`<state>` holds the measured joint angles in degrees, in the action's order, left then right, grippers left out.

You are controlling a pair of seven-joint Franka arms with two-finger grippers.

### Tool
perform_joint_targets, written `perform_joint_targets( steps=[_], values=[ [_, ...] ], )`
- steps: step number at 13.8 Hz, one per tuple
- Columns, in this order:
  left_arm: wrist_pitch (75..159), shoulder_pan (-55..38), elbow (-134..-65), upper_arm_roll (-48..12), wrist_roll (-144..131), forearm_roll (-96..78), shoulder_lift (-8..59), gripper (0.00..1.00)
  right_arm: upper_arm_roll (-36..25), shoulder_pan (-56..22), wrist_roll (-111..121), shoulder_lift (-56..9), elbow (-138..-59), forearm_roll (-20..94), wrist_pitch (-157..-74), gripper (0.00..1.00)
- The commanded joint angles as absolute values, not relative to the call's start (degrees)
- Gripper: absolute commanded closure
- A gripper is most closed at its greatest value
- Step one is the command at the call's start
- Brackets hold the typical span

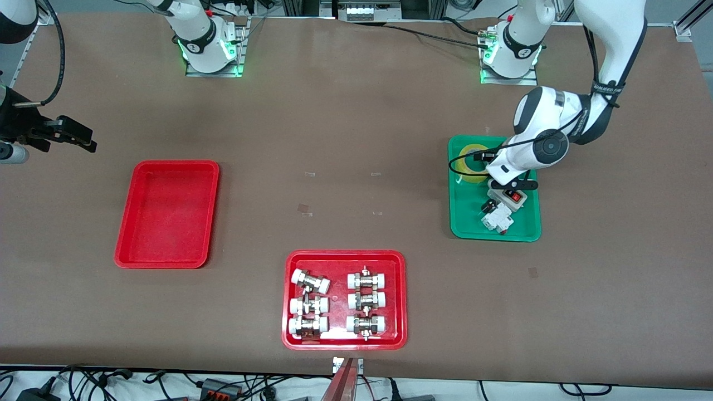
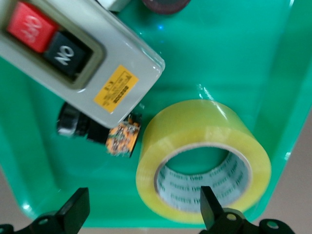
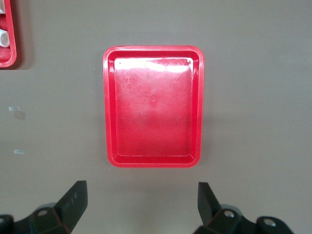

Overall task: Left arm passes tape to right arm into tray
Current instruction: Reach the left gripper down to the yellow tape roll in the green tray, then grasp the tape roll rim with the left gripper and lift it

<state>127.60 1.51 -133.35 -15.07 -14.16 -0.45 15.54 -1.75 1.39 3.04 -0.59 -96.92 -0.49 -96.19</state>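
Next, my left gripper reaches the tape and grabs the side of its ring (image 2: 187, 204), leaving the tape's opposite side (image 2: 197, 114) free for my right gripper.
The tape (image 2: 195, 122), a yellow translucent roll with a pale printed core, lies flat in a green tray (image 2: 234, 58). My left gripper (image 2: 144, 209) hangs open low over that tray. One finger (image 2: 209, 207) is over the roll's core and the other stands off to the side over bare tray floor. From the front the tape (image 1: 467, 160) shows beside the left arm's white wrist (image 1: 515, 159). The plain red tray (image 1: 167, 214) sits empty toward the right arm's end. My right gripper (image 3: 141, 204) is open and empty, hovering over bare table next to the red tray (image 3: 153, 105).
A grey switch box (image 2: 73, 63) with red and black buttons and small electrical parts (image 2: 122, 139) share the green tray (image 1: 462, 223). A second red tray (image 1: 344, 340) holding several white-capped metal fittings sits near the front edge. Brown tabletop lies between the trays.
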Motion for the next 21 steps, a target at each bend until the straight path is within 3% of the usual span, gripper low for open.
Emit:
perform_joint_targets(
  steps=[1,4,10,15,18,21],
  values=[
    [131.22,2.02,-135.18,-15.38,-14.59,-1.05,17.13,0.13,-1.76,1.41,3.60,-0.97,-96.42,-0.44,-96.24,0.00],
    [130.35,2.37,-135.18,-15.38,-15.20,-1.05,17.05,0.44,-1.76,1.32,3.60,-0.97,-96.42,-0.44,-96.24,0.00],
    [126.30,2.64,-134.65,-15.38,-15.29,-1.05,14.94,0.82,-1.76,1.32,3.69,-0.79,-96.42,-0.53,-96.24,0.00],
    [119.55,2.46,-131.24,-15.47,-15.29,-0.97,8.80,0.98,-1.67,1.05,3.52,-1.14,-96.33,-0.09,-96.50,0.00],
    [110.50,1.85,-120.88,-16.95,-15.82,-1.93,9.05,0.98,-1.67,1.05,3.43,-2.63,-95.37,3.60,-97.56,0.00],
    [108.63,1.67,-113.14,-19.23,-18.53,-12.80,9.31,0.98,-1.41,0.53,3.08,-3.42,-95.45,4.04,-96.68,0.00]
  ],
)
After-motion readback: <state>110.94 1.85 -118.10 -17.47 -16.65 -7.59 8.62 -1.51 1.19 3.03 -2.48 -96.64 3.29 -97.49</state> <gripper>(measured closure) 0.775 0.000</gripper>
